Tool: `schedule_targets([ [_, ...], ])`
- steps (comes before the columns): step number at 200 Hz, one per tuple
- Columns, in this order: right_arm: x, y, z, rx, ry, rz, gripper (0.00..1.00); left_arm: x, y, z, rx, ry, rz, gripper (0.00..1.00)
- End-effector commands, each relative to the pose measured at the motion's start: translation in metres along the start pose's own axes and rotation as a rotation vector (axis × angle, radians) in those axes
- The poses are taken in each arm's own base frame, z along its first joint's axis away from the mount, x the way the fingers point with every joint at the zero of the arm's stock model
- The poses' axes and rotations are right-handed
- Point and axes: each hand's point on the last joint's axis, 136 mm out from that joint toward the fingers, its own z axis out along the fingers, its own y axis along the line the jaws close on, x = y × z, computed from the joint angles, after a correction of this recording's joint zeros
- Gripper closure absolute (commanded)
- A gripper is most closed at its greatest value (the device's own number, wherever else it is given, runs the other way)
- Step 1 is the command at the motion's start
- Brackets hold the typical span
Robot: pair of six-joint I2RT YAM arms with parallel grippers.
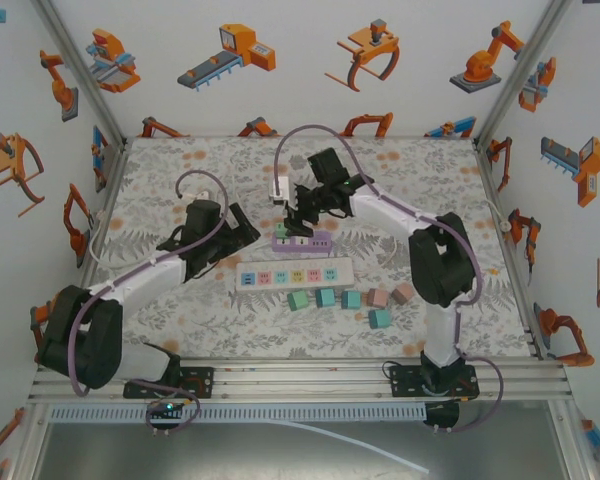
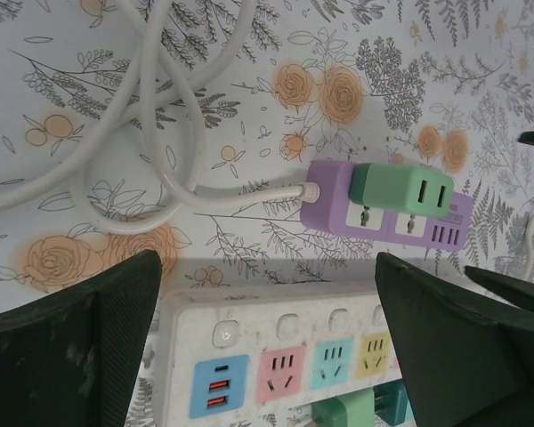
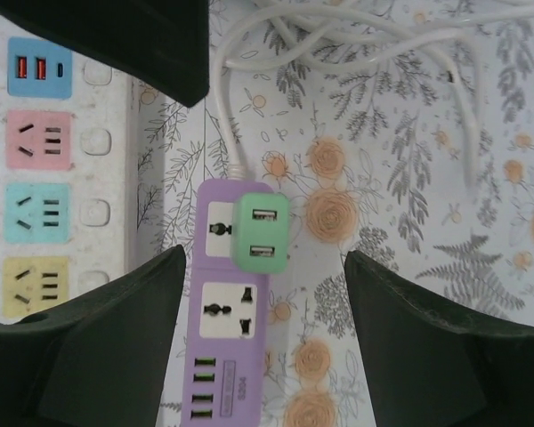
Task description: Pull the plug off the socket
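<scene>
I should next grab the green plug [image 1: 280, 232] across its two long sides with my right gripper, so that I can pull the plug straight off the socket [image 1: 283, 242].
A purple socket strip [image 1: 310, 242] lies mid-table on its white cable. The green plug [image 1: 280, 232] sits on the socket nearest that cable. In the right wrist view the green plug [image 3: 261, 233] overhangs the edge of the purple strip [image 3: 218, 374]. I cannot tell how deep its prongs sit. My right gripper [image 3: 265, 258] hovers above the strip, open, with both fingers clear of the plug. My left gripper [image 2: 267, 267] stands wide open behind the white power strip's left end [image 2: 285, 329], with the green plug [image 2: 400, 189] and purple strip [image 2: 329, 191] to its right.
The white power strip [image 1: 290, 275] with coloured sockets lies just in front of the purple one. Several loose green, teal and pink plugs [image 1: 325, 297] sit nearer the table front. White cable loops [image 2: 160, 116] lie behind the strips. Printed walls enclose the table.
</scene>
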Motion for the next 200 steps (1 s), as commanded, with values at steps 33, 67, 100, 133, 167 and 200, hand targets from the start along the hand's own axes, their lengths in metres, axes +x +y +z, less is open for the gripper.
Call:
schedule_targets([
  [33,0.01,0.004,0.025,-0.08,0.018,0.019,0.4,-0.01,-0.012,0.016,0.038,-0.023,-0.002,0.09],
  [67,0.013,0.004,0.032,-0.09,0.024,0.039,0.49,-0.003,-0.017,0.026,0.064,0.02,0.018,0.13],
  [100,0.012,0.004,0.034,-0.099,0.01,0.044,0.59,0.003,-0.022,0.037,0.088,0.047,0.024,0.16],
  [133,0.01,0.002,0.033,-0.096,0.008,0.056,0.69,0.012,-0.022,0.049,0.079,0.09,0.029,0.17],
  [167,0.007,0.002,0.032,-0.1,0.001,0.059,0.73,0.024,-0.024,0.06,0.063,0.129,0.071,0.18],
  [200,0.003,0.0,0.032,-0.097,-0.008,0.063,0.75,0.035,-0.016,0.065,-0.026,0.159,0.136,0.25],
])
